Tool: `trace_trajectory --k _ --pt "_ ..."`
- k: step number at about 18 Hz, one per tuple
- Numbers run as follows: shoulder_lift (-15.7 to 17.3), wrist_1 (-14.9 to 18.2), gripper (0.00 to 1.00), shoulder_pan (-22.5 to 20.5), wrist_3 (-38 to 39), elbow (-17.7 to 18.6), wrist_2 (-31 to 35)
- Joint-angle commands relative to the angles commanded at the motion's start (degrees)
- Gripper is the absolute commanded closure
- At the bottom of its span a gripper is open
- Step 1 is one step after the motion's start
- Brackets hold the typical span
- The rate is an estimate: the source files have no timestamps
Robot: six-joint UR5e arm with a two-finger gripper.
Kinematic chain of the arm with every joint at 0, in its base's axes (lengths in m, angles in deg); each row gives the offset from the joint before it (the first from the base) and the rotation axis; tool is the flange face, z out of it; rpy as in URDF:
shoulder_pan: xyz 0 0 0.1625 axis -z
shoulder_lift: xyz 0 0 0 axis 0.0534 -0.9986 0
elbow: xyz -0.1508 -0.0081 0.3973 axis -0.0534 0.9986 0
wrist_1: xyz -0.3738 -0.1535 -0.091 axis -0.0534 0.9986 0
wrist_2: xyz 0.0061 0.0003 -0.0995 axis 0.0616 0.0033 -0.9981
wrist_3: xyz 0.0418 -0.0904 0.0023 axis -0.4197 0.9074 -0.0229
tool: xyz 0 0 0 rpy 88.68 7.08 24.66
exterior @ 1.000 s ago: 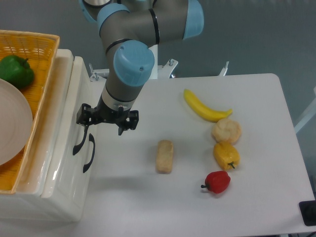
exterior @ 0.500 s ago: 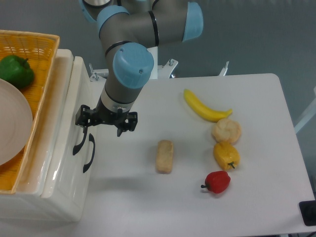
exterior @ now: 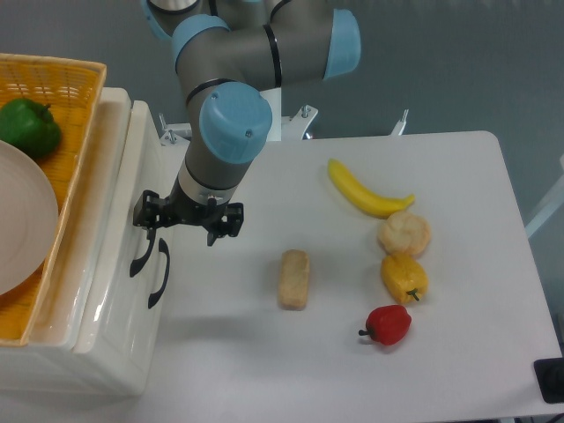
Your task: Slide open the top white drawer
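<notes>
My gripper will pull the top white drawer by its black curved handle (exterior: 139, 256) with one finger to open it.
The top white drawer (exterior: 119, 220) stands at the left of the table, its front facing right, with its black curved handle (exterior: 139, 256) close to the front. The lower drawer's matching handle (exterior: 159, 275) sits just right of it. My gripper (exterior: 187, 224) hangs in front of the drawers, pointing down, jaws spread wide and nothing between them. Its left finger (exterior: 148, 217) is at the upper end of the top handle; whether it touches I cannot tell. The right finger (exterior: 226, 222) is over the bare table.
A yellow wicker basket (exterior: 62, 79) holding a green pepper (exterior: 28, 126) and a plate (exterior: 22, 229) rests on the cabinet. On the table lie a bread stick (exterior: 293, 278), a banana (exterior: 366, 191), a bun (exterior: 404, 233), a yellow pepper (exterior: 404, 277) and a red pepper (exterior: 388, 324).
My gripper has crept a little to the left, toward the drawer front. The drawers and the food have not moved.
</notes>
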Motion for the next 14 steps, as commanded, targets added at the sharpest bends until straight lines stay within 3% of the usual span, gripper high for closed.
trace_trajectory --k 14 --pt "-0.44 -0.09 0.00 0.18 0.00 0.62 0.44"
